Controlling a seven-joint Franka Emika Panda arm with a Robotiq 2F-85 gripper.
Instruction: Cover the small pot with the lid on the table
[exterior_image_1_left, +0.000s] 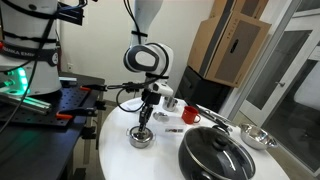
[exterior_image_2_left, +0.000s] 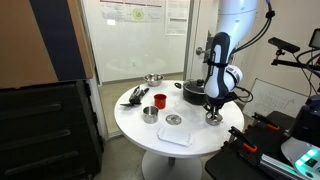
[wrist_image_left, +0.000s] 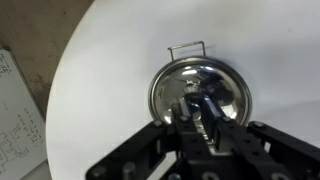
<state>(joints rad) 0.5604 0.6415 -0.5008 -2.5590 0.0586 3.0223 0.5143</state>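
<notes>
The lid's edge lies evenly within the small pot's rim (exterior_image_1_left: 130, 134) all the way round, so it is time for my gripper to release the lid now.
The small pot (wrist_image_left: 225, 85) is a shiny steel round with a thin wire handle. It stands on the white table and shows in both exterior views (exterior_image_1_left: 141, 139) (exterior_image_2_left: 212, 119). My gripper (wrist_image_left: 196, 104) points straight down onto its middle, also seen in both exterior views (exterior_image_1_left: 145, 124) (exterior_image_2_left: 211, 108). The fingers are close together at the middle of the lid, which sits on the pot. The lid's knob is held between them. Another small steel disc with a darker centre lies flat on the table, apart from the pot and its lid.
A big black pot with a glass lid (exterior_image_1_left: 215, 155) (exterior_image_2_left: 192, 90) stands close by. A wider steel bowl (exterior_image_1_left: 258, 137) (exterior_image_2_left: 153, 79), a red cup (exterior_image_1_left: 190, 116) (exterior_image_2_left: 159, 100), a steel cup (exterior_image_2_left: 149, 114) and a white tray (exterior_image_2_left: 178, 137) are on the white table (wrist_image_left: 110, 80).
</notes>
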